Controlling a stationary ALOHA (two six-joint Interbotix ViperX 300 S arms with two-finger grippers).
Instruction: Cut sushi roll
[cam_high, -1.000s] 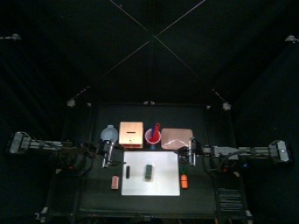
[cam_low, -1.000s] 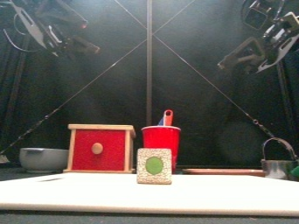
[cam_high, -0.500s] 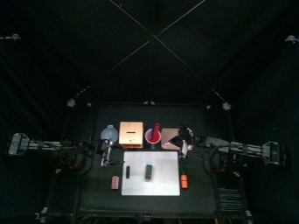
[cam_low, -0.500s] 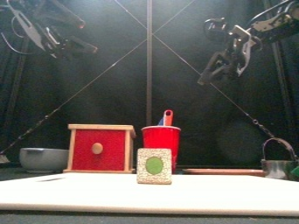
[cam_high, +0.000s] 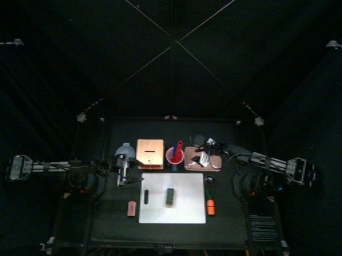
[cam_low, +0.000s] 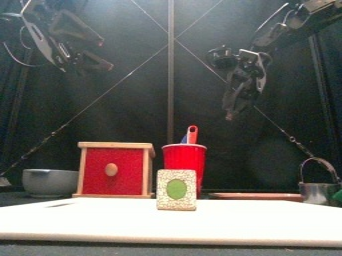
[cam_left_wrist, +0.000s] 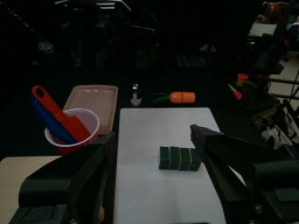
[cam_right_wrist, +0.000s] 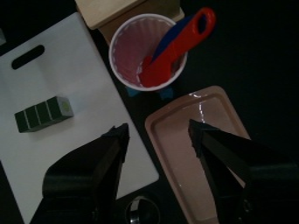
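The right gripper grabs the tool in the cup by its red handle next, to cut the sushi roll on the white board.
The sushi roll lies on the white board; it is a short dark piece with scored segments, and its end shows a green middle. My right gripper is open and empty. It hangs high over the red cup and the pink tray, well behind the roll. My left gripper is open too. It is held up at the board's left side and looks down on board and roll.
The red cup holds two tools, one red and one blue. A red-fronted wooden box stands left of it. At the sides are a grey bowl and a metal cup. Small orange pieces flank the board.
The right arm has swung in from the right and come down over the cup and tray. Its jaws now stand apart. The left arm has moved only a little.
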